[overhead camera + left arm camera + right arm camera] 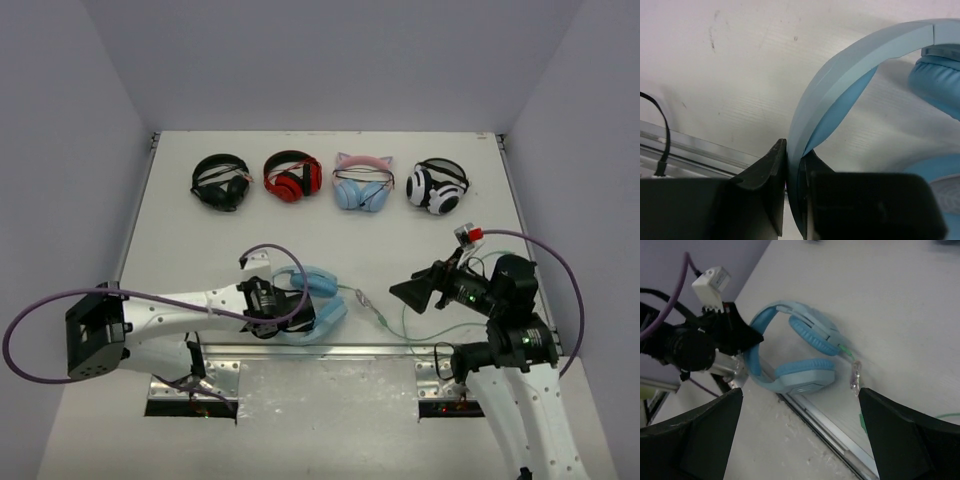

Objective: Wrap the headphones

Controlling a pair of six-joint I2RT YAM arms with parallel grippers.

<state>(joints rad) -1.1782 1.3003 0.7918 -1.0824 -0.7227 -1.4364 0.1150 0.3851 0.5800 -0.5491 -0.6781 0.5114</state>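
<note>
Next, my right gripper picks up the pale-green cable [400,320] by its loose part beyond the clear inline piece, leaving the headphones' earcups free to wrap.
The light-blue headphones [318,300] lie near the table's front edge, between the two arms. My left gripper [268,305] is shut on their band [840,65], which is pinched between the two black fingers [767,170]. Both earcups [937,82] show at the right of the left wrist view. The thin pale-green cable [400,320] trails loose to the right from the earcups, with a clear inline piece [855,377]. My right gripper [410,292] is open and empty, held above the table right of the headphones [800,340] and pointing at them. Its wrist view also shows the left gripper [740,335].
Four other pairs lie in a row at the back: black [222,182], red [292,176], pink cat-ear [362,182], white-and-black [437,186]. A metal strip [330,350] runs along the table's front edge just below the headphones. Walls close in left and right.
</note>
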